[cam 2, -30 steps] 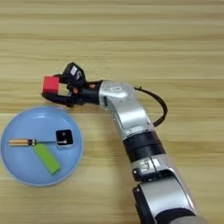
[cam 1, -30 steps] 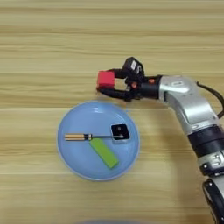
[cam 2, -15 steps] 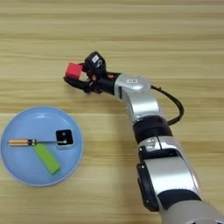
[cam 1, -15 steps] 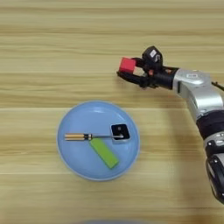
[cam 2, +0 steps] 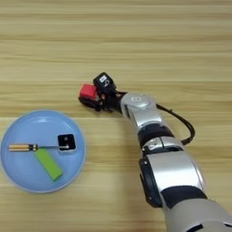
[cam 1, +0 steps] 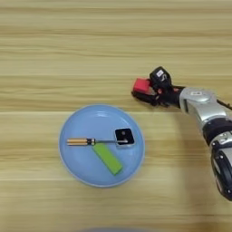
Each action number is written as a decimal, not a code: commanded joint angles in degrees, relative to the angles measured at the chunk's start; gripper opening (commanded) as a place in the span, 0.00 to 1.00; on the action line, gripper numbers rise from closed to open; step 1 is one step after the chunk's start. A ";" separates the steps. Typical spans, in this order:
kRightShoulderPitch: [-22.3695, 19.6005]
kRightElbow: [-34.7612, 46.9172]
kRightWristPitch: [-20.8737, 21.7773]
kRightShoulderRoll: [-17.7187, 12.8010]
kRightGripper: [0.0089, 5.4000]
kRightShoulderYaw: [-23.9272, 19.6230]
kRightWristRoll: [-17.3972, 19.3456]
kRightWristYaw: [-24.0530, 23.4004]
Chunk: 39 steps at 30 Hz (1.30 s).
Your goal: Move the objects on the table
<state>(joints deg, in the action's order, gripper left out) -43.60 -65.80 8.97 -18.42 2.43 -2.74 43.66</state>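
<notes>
The red cube's base (cam 1: pixel 142 89) is low at the tabletop beyond the plate (cam 1: pixel 74 165) and the cube would stand, so it is now time for my right gripper to open.
My right gripper (cam 1: pixel 145 89) is shut on the small red cube (cam 1: pixel 140 84), low over the table (cam 1: pixel 54 54) just above and right of the light-blue plate (cam 1: pixel 74 165). The black fingers (cam 2: pixel 96 103) clasp the red cube (cam 2: pixel 87 91) from both sides. I cannot tell whether the cube touches the wood. On the plate lie the orange-handled screwdriver (cam 1: pixel 81 142), the silver cube with a black face (cam 1: pixel 123 137) at its tip, and the lime-green bar (cam 1: pixel 108 158) slanting below them.
The silver forearm (cam 1: pixel 201 102) reaches in from the right edge, with a black cable (cam 2: pixel 181 124) looping beside it. Bare wood stretches across the far half and the left of the table.
The gripper carried the red cube to the right, away from the plate's upper rim, coming down as it went. The plate and the things on it have not moved.
</notes>
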 commanded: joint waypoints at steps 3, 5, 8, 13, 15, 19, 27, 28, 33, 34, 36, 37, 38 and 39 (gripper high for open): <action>-5.69 -0.71 2.55 -1.00 0.56 -0.04 -1.11 -2.40; -5.77 -1.20 2.89 -0.92 0.56 0.12 -1.39 -2.57; -5.79 -1.76 3.12 -0.82 0.56 0.26 -1.64 -2.52; -6.02 -1.34 3.39 -0.67 0.67 -0.13 -1.24 -1.35; -6.10 -0.80 3.68 -0.71 0.71 -0.39 -0.98 -0.60; -6.37 0.44 3.80 -1.01 0.78 -1.06 -0.33 0.52; -6.50 5.34 3.69 -1.47 0.92 -2.82 1.88 2.71; -6.43 5.92 3.57 -1.52 0.95 -2.96 2.06 2.89; -5.90 9.76 3.77 -1.90 0.99 -3.92 3.06 3.02; -5.75 10.49 3.72 -1.97 0.99 -4.07 3.29 3.22; -5.37 12.22 3.46 -2.08 0.99 -4.31 3.81 3.64; -5.24 12.91 3.37 -2.11 0.99 -4.42 4.02 3.75; -5.05 13.81 3.36 -2.13 0.99 -4.54 4.33 3.86; -4.70 15.18 3.16 -2.05 0.99 -4.63 4.79 4.21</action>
<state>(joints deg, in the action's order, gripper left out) -44.61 -56.07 11.74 -18.53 -0.85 0.13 48.27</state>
